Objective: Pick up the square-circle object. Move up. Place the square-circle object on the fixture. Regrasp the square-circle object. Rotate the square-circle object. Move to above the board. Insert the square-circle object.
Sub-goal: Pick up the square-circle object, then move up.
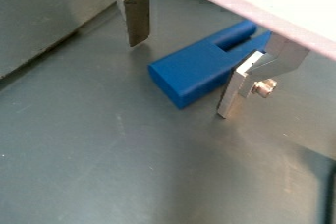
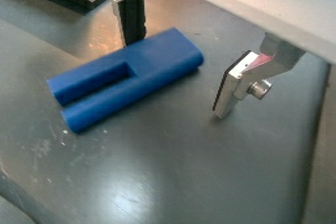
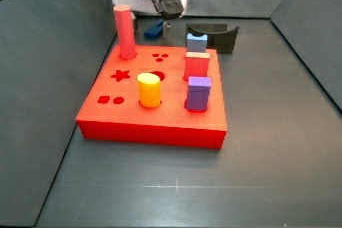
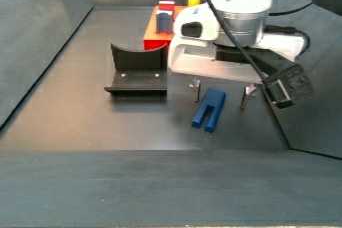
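Next, my gripper picks up the square-circle object by its solid end (image 1: 183,79) to set it on the fixture.
The square-circle object (image 1: 197,71) (image 2: 125,79) is a slim dark blue peg with a slot in one end, lying flat on the dark floor. My gripper (image 1: 184,77) (image 2: 178,77) is open and low over it. One finger (image 1: 137,22) stands on each side of the peg, and neither touches it. In a side view the peg (image 4: 210,110) lies under the gripper (image 4: 221,92), to the right of the dark U-shaped fixture (image 4: 136,72). The red board (image 3: 134,117) is in the foreground of a side view, with the fixture (image 3: 214,40) and the gripper (image 3: 163,12) behind it.
On the board stand a tall red cylinder (image 3: 124,32), a yellow cylinder (image 3: 150,90), a purple block (image 3: 198,94) and a light-blue-topped peg (image 3: 197,42). Grey enclosure walls (image 4: 314,82) rise close beside the gripper.
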